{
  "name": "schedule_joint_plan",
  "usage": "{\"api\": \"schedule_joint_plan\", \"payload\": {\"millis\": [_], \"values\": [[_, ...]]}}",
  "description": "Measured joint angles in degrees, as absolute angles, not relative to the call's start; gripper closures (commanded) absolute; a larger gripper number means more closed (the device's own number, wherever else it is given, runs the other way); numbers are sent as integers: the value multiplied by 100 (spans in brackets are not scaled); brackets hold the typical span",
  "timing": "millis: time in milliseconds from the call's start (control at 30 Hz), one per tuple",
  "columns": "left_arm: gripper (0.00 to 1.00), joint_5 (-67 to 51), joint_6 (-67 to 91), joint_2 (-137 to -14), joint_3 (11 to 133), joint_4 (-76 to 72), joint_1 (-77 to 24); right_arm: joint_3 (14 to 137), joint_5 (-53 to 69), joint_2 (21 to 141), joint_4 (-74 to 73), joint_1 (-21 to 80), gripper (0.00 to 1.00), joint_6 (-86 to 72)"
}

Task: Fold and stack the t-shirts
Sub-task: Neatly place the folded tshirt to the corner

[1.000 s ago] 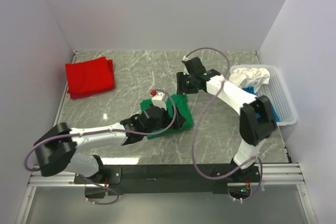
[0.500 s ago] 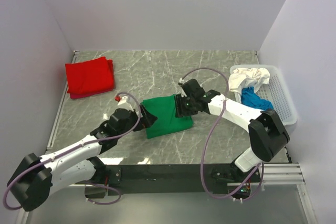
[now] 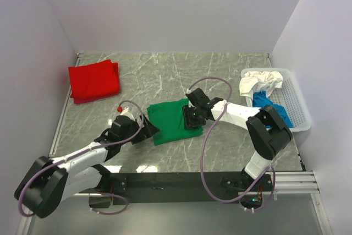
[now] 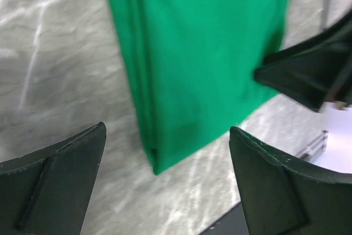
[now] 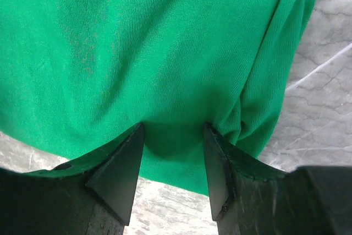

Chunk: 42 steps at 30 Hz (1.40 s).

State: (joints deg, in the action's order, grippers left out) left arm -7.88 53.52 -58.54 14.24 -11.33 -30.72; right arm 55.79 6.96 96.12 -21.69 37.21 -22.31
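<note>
My left gripper grabs the middle of the green t-shirt's side facing the red t-shirt next, layers together, to stack it folded on the red t-shirt.
The green t-shirt [image 3: 171,118] lies folded flat in the middle of the table. It also shows in the left wrist view [image 4: 209,53] and the right wrist view [image 5: 137,42]. My left gripper [image 3: 147,128] is open and empty, low beside the shirt's left near corner [image 4: 168,130]. My right gripper [image 3: 191,118] is on the shirt's right edge, jaws partly apart, tips pressing into the cloth [image 5: 173,126]. The red t-shirt [image 3: 94,81] lies folded at the far left. The white t-shirt [image 3: 259,80] and the blue t-shirt [image 3: 268,104] lie crumpled in the basket.
The white lattice basket [image 3: 296,103] stands at the right edge of the table. White walls close in the left, back and right sides. A black rail [image 3: 181,180] runs along the near edge. The right gripper's body shows in the left wrist view [image 4: 308,78].
The green shirt stayed flat. My left gripper drew back to the left off the shirt. My right gripper came down from the far side onto the shirt's right edge.
</note>
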Motion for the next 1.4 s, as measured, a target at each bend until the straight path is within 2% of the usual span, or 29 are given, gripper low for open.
{"api": "schedule_joint_plan", "payload": {"millis": [300,633,867,933,1033,1067,1167,1200,1267,1400], "values": [[1,-930,5262,-6729,1437,-2095,-3044,5579,696,9614,-2165,3721,46,-2250],[1,-1378,5398,-8503,1667,-4386,-3061,5579,703,9614,-2163,3743,46,-2268],[2,-1350,5378,-9129,2158,-4622,-3264,5579,701,9614,-2161,3769,46,-2270],[10,-1323,5371,-9209,2233,-4622,-3286,5579,703,9614,-2158,3774,46,-2272],[32,-1273,5325,-9371,2331,-4609,-3297,5579,716,9614,-2154,3776,46,-2272],[45,-1256,5321,-9456,2368,-4619,-3301,5581,716,9614,-2156,3780,46,-2272],[66,-1194,5312,-9736,2543,-4563,-3321,5581,718,9614,-2150,3802,46,-2272],[83,-1175,5304,-9821,2609,-4541,-3326,5581,718,9614,-2147,3811,46,-2272],[100,-1146,5275,-9955,2733,-4445,-3330,5581,718,9614,-2147,3817,46,-2272],[100,-1041,5089,-9957,3074,-3964,-3369,5577,716,9574,-2161,3826,46,-2272]]}}
